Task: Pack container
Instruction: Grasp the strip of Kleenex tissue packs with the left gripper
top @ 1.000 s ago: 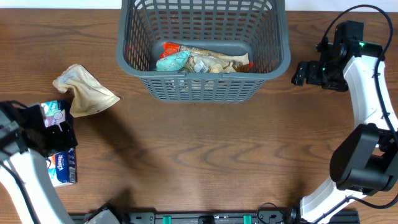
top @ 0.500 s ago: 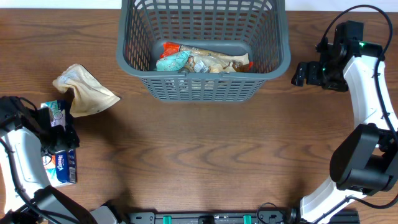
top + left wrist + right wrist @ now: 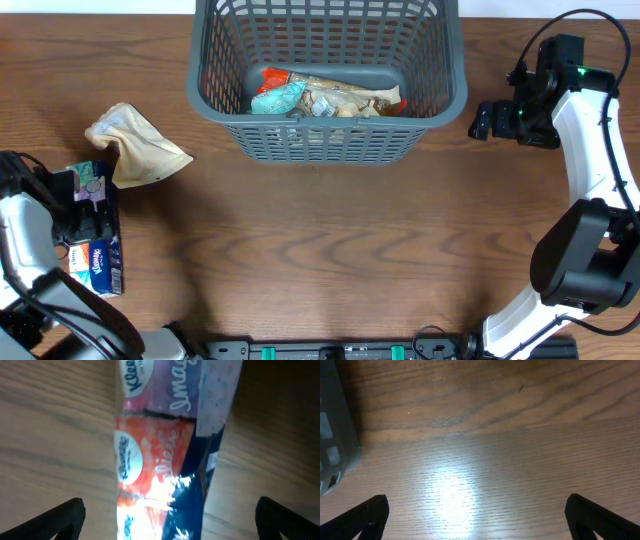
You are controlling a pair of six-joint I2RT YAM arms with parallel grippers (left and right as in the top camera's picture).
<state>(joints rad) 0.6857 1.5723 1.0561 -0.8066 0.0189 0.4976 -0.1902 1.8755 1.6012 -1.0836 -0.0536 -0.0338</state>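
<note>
My left gripper should lower first and then close on the Kleenex strip, because my fingers are still above the Kleenex strip (image 3: 162,501).
The dark grey lattice container (image 3: 445,95) stands at the back centre and holds several snack packs (image 3: 320,95). A strip of Kleenex tissue packs (image 3: 98,262) lies at the left edge; in the left wrist view (image 3: 165,455) it runs between my fingers. My left gripper (image 3: 88,212) is open right over the strip, fingers on either side. A crumpled beige bag (image 3: 135,145) lies just beyond it. My right gripper (image 3: 480,118) is open and empty, just right of the container, whose wall shows in the right wrist view (image 3: 335,435).
A black rail (image 3: 330,350) runs along the table's front edge. Bare wood lies between the container and the front edge.
My left arm has shifted left and drawn back a little over the tissue strip. The right arm has not moved.
</note>
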